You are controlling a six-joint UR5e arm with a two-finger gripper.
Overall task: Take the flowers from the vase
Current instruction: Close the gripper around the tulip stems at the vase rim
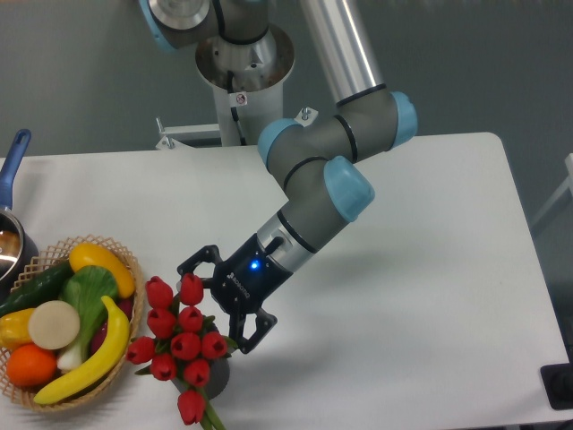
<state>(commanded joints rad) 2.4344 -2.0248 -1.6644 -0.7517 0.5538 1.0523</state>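
Observation:
I need to grab the flowers point(183, 345) next by their stems with my gripper, to lift them out of the dark grey vase point(218, 380).
The flowers point(183, 345), a bunch of red tulip buds with green stems, stand at the table's front left. They cover nearly all of the vase point(218, 379), of which only a dark grey sliver shows at their lower right. My gripper point(213, 305) is open and comes in from the right, tilted down to the left. Its upper finger lies just above the topmost buds and its lower finger beside the bunch's right side. The top right buds sit in the gap between the fingers.
A woven basket point(124, 254) of fruit and vegetables stands just left of the flowers. A metal pot point(7, 244) with a blue handle point(15, 150) is at the left edge. The arm's base point(243, 73) rises behind the table.

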